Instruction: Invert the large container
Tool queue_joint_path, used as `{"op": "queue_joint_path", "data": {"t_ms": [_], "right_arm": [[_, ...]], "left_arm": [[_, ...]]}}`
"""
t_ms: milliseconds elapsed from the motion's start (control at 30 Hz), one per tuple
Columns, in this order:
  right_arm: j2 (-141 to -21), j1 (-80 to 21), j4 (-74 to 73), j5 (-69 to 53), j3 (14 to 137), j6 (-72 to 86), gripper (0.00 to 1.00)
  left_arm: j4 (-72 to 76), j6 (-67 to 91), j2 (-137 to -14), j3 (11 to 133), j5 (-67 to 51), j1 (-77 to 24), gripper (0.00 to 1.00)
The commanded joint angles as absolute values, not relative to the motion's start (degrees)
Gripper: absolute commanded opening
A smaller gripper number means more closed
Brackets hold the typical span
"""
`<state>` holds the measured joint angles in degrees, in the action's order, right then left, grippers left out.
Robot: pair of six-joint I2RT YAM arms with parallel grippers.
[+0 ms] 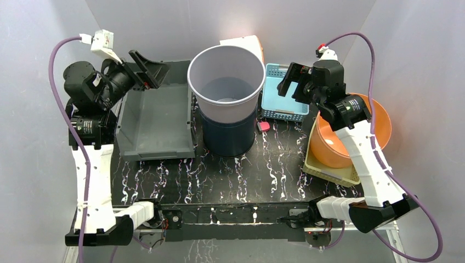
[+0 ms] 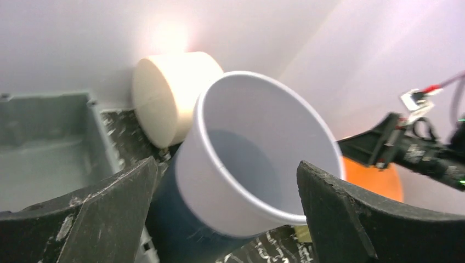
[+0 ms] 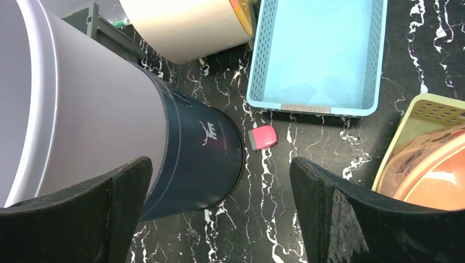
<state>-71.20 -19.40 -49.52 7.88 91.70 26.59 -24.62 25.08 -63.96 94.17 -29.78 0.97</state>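
Observation:
The robot's left gripper will next pinch the large container's white rim (image 1: 264,82) (image 2: 322,124) on the side toward the small pink item. It will then turn the container upside down.
The large container (image 1: 226,98) is a tall tub, white at the top and dark blue at the base. It stands upright, mouth up, at the middle back of the black marbled table. It fills the middle of the left wrist view (image 2: 247,164) and the left of the right wrist view (image 3: 109,126). My left gripper (image 1: 147,67) is open and empty, held above the grey bin to the container's left. My right gripper (image 1: 290,83) is open and empty, raised to the container's right above the blue basket.
A grey bin (image 1: 156,123) lies left of the container. A cream cylinder (image 1: 244,43) lies behind it. A light blue basket (image 1: 283,93) and a small pink item (image 1: 264,126) sit to its right. An orange bowl (image 1: 351,131) rests in a yellow basket (image 1: 329,171) at the right.

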Motion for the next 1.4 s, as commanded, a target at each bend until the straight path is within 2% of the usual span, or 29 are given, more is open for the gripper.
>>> {"op": "queue_joint_path", "data": {"t_ms": [0, 67, 167, 300, 400, 500, 667, 767, 900, 1100, 1367], "right_arm": [[-69.80, -19.43, -46.85, 7.12, 92.86, 27.18, 0.98], [-70.08, -19.50, -47.51, 8.12, 93.12, 27.84, 0.98], [-69.83, -19.46, -47.78, 9.50, 92.67, 29.54, 0.98], [-70.03, -19.43, -47.68, 9.00, 92.59, 31.69, 0.98], [-70.72, -19.41, -48.99, 9.91, 93.17, 33.73, 0.98], [-70.52, -19.47, -50.08, 11.88, 92.54, 35.40, 0.98], [-67.43, -19.42, -49.23, 13.43, 87.24, 36.78, 0.98], [-66.80, -19.44, -49.30, 13.67, 85.54, 38.57, 0.98], [-67.28, -19.38, -50.40, 13.16, 86.66, 38.10, 0.98], [-67.99, -19.42, -53.02, 18.35, 89.44, 33.39, 0.98], [-67.78, -19.38, -51.42, 14.88, 86.59, 33.57, 0.98]], "left_arm": [[-13.86, 32.18, -67.52, 98.41, -37.92, -1.52, 0.99], [-15.51, 31.29, -70.64, 102.61, -35.05, -6.67, 0.98], [-22.69, 26.69, -75.53, 109.79, -23.85, -20.84, 0.98], [-23.48, 27.43, -78.74, 111.40, -20.35, -31.66, 0.98], [-30.80, 23.54, -84.34, 116.72, -7.97, -40.57, 0.98], [-39.80, 17.17, -90.98, 125.87, 1.58, -45.26, 0.98], [-54.13, 10.98, -103.41, 143.33, 5.54, -48.81, 0.98], [-55.32, 8.84, -105.13, 140.90, 13.23, -52.92, 0.98], [-53.64, 5.98, -105.63, 138.80, 21.95, -56.60, 0.87], [-53.05, 7.92, -104.21, 138.41, 17.71, -56.77, 0.56], [-52.70, 7.85, -104.68, 137.99, 19.09, -56.93, 0.21]]}}
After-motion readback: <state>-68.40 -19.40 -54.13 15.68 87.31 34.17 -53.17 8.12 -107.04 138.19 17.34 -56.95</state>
